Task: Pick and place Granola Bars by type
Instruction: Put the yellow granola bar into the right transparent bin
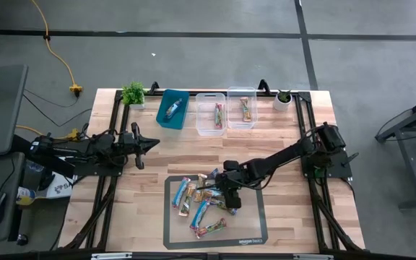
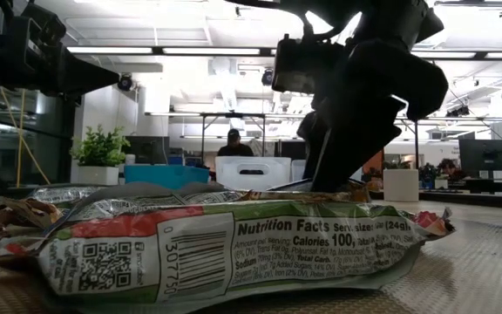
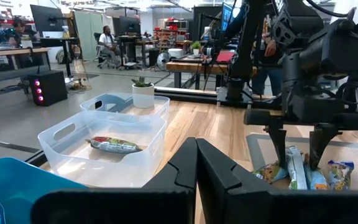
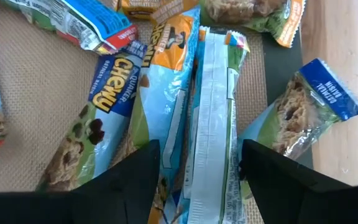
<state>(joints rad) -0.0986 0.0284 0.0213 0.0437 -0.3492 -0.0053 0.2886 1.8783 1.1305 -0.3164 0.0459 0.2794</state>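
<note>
The robot's right gripper is ready to close on the white-and-green bar: both fingers reach down along the bar's long edges, so they would hold the bar now.
Several granola bars (image 1: pixel 201 206) lie in a loose heap on a dark mat (image 1: pixel 255 217) near the table's near edge. My right gripper (image 1: pixel 231 198) hangs over the heap, pointing down, open. In the right wrist view its fingers (image 4: pixel 197 177) stand on either side of a white-and-green bar (image 4: pixel 213 124) lying along them; whether they touch it I cannot tell. The left wrist view shows the same gripper (image 3: pixel 298 152) astride the bars (image 3: pixel 294 171). My left gripper (image 1: pixel 150 144) waits shut (image 3: pixel 196 155) above the table's left part.
At the far edge stand a teal bin (image 1: pixel 172 108) holding a blue bar and two clear bins (image 1: pixel 210 113) (image 1: pixel 241 107), each with a bar. Potted plants (image 1: pixel 133 92) (image 1: pixel 283 99) flank them. Bare wood lies between the mat and the bins. People sit in the room beyond.
</note>
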